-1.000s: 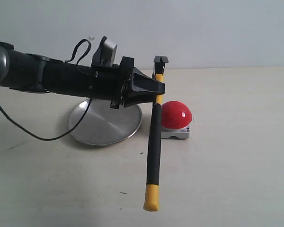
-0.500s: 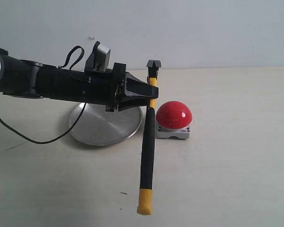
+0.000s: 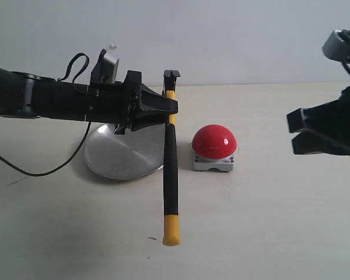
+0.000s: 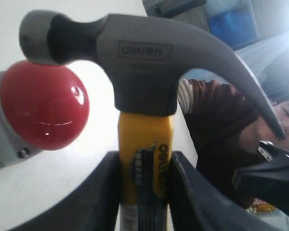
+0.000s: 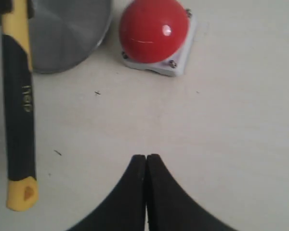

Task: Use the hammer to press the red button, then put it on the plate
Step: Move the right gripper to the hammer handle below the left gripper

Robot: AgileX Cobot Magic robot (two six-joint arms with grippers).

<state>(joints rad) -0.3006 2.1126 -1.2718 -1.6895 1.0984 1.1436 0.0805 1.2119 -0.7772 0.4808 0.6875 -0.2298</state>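
Note:
My right gripper will press the red button (image 3: 214, 141) with the hammer, so next it will grab the hammer by its black handle near the yellow butt (image 3: 171, 192).
My left gripper (image 3: 172, 112) is shut on the hammer (image 3: 170, 169), gripping the yellow neck just under the dark head. The hammer is held above the table, its black handle and yellow butt pointing toward the front. It hangs over the right rim of the silver plate (image 3: 119, 157), left of the red button (image 3: 214, 141) and apart from it. The left wrist view shows the hammer head (image 4: 149, 62), with the button (image 4: 43, 103) beside it, and the gripper (image 4: 143, 192) clamping the handle. My right gripper (image 3: 291, 133) hovers at the far right, shut and empty (image 5: 147, 159).
In the right wrist view the hammer handle (image 5: 19, 101), the plate (image 5: 67, 33) and the button (image 5: 153, 29) lie ahead of that gripper over bare tabletop. A black cable (image 3: 23, 166) trails from the left arm across the table left of the plate.
The left arm has carried the hammer leftward, away from the button and toward the plate. The right gripper has come into view at the right edge.

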